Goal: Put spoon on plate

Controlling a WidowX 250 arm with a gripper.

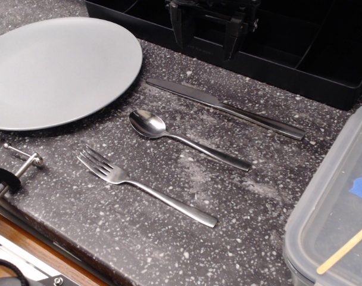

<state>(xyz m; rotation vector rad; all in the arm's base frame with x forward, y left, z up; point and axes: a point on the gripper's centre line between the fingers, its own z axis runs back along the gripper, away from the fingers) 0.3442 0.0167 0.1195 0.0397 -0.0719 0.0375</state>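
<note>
I will grab the spoon with my gripper next by its neck (171,135), where the handle meets the bowl, and so put the spoon on the plate (56,68).
The shiny steel spoon (187,140) lies flat on the dark speckled counter, bowl to the left, handle pointing right and toward the front. The large matte light-grey plate (56,68) sits at the back left, its rim a short way left of the spoon's bowl, and nothing lies on it. My gripper (206,37) hangs at the top middle, above and behind the cutlery, well clear of the spoon. Its two black fingers (180,28) stand apart with nothing between them.
A knife (225,108) lies behind the spoon and a fork (145,186) in front of it. A black compartment tray (300,53) runs along the back. A clear plastic container (333,208) with a wooden stick stands at the right. A metal clamp (17,170) is at the left edge.
</note>
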